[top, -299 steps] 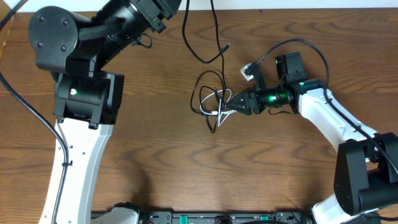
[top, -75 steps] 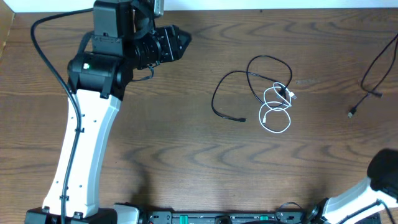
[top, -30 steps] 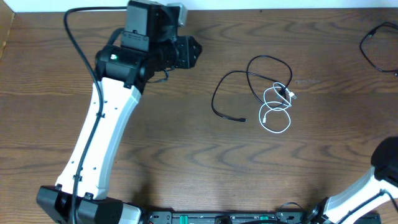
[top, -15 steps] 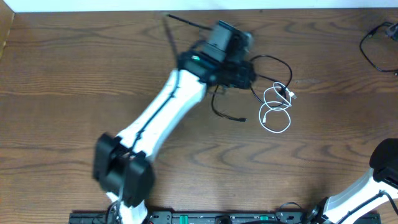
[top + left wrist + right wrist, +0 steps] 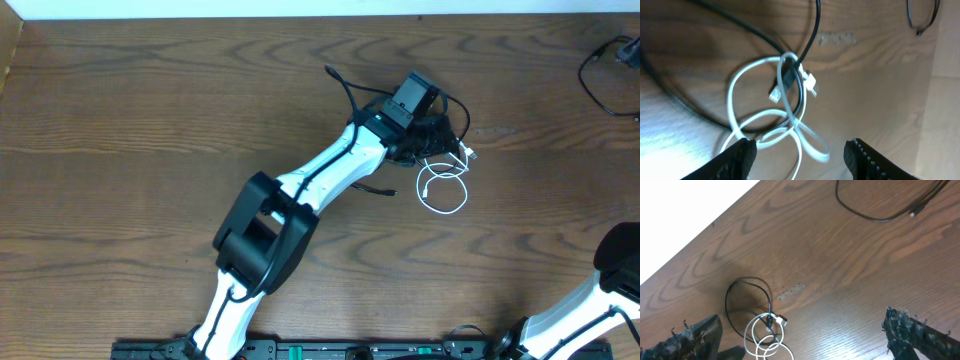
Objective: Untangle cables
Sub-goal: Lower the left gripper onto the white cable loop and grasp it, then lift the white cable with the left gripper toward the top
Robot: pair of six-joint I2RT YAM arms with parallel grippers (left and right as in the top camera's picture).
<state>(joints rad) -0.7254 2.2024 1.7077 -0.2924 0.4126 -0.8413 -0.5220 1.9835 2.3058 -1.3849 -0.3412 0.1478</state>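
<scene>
My left gripper is going to grab the white cable by its outer loop (image 5: 465,187) next and leave out the black cable's crossing, to pull the cables apart.
A tangle of a white cable (image 5: 443,211) and a black cable (image 5: 457,101) lies on the wooden table right of centre. My left gripper (image 5: 430,134) hangs over the knot. In the left wrist view this gripper (image 5: 800,161) is open, and the white cable's (image 5: 731,102) loops run down between its fingers, touching neither. The black cable (image 5: 816,25) crosses the white loops at a plug. My right gripper (image 5: 805,339) is wide open high above the table. Far below it lie the white cable (image 5: 756,330) and the black cable (image 5: 727,300).
A second, separate black cable (image 5: 598,88) lies at the table's far right edge; that same cable (image 5: 860,215) shows in the right wrist view. The tangled black cable's loose end (image 5: 382,191) points right, out from under my left arm. The right arm's base (image 5: 620,268) sits at the lower right.
My left arm has swung from the table's upper left to right over the tangle. Its jaws have opened wider. The cables have moved to the right.
</scene>
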